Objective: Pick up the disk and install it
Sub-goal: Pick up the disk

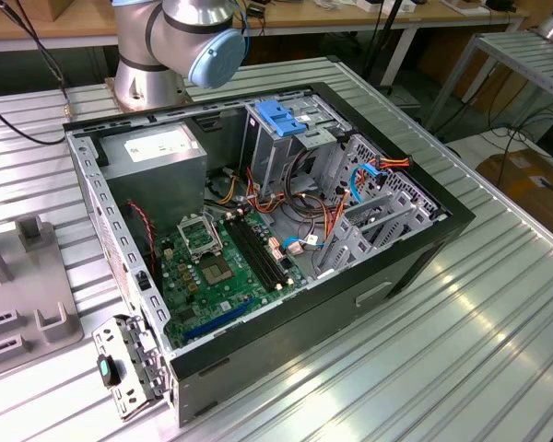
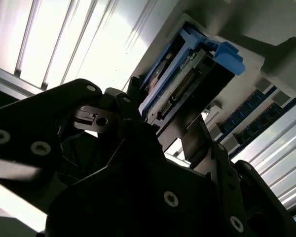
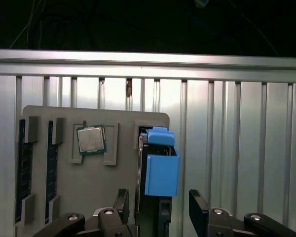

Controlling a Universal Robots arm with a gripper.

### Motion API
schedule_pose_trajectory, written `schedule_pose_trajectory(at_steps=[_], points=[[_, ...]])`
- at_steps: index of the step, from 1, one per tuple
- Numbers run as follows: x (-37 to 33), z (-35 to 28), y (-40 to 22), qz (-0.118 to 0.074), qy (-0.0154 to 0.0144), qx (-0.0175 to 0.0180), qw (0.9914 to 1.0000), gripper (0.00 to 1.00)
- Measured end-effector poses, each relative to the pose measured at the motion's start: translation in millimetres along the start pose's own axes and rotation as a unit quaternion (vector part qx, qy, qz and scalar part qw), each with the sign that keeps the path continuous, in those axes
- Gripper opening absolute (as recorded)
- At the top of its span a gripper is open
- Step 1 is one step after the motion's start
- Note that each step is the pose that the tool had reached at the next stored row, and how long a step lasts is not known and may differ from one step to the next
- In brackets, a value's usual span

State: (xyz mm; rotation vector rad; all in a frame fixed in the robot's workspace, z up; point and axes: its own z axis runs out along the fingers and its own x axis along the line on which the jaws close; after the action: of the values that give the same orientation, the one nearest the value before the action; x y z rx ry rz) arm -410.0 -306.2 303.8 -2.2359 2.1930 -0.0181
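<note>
My gripper next needs to hold the disk by the sides of its blue carrier frame [image 3: 161, 175] to install it in the computer case.
In the first wrist view the disk [image 3: 160, 173] stands on edge in a slot of a grey fixture plate [image 3: 123, 182], its blue carrier frame facing the camera. My gripper [image 3: 159, 207] is open and straddles the disk, one black finger [image 3: 121, 201] on each side with a small gap to the carrier. The second wrist view shows the disk [image 2: 187, 81] from the side, with its connector row and blue frame just beyond the gripper's black body. The open computer case [image 1: 415, 249] lies on the ribbed metal table in the exterior view.
The fixture plate also holds a processor chip [image 3: 91, 139] and memory sticks [image 3: 22, 168]. Inside the case are a grey power-supply box [image 1: 157, 152], a green motherboard [image 1: 221, 267], loose cables and a metal drive cage with a light-blue bracket [image 1: 281, 115]. The arm's base [image 1: 147, 78] stands behind the case.
</note>
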Motion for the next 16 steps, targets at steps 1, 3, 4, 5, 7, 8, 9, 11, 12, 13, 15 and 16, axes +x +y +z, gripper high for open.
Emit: schedule_pose_trajectory(at_steps=[1,3,4,5,7,8,9,11,12,13,15,16], points=[[0.0,0.0,-0.2,0.000,0.0000,0.0000,1.00000,0.60],[0.0,-0.1,-0.5,0.000,0.0001,-0.0001,1.00000,0.60],[0.0,-0.1,-0.5,0.000,0.0001,-0.0001,1.00000,0.60],[0.0,0.0,-0.5,0.000,0.0001,-0.0001,1.00000,0.60],[0.0,-0.1,-0.6,0.000,0.0001,-0.0001,1.00000,0.60],[0.0,-0.1,-0.6,0.000,0.0001,-0.0001,1.00000,0.60],[0.0,-0.1,-0.6,0.000,0.0001,-0.0001,1.00000,0.60],[0.0,-0.1,-0.6,0.000,0.0001,-0.0001,1.00000,0.60],[0.0,-0.1,-0.6,0.000,0.0001,-0.0001,1.00000,0.60],[0.0,0.0,-0.6,0.000,0.0001,-0.0001,1.00000,0.59],[0.0,-0.1,-0.6,0.000,0.0001,-0.0001,1.00000,0.45],[0.0,-0.1,-0.6,0.000,0.0001,-0.0002,1.00000,0.40]])
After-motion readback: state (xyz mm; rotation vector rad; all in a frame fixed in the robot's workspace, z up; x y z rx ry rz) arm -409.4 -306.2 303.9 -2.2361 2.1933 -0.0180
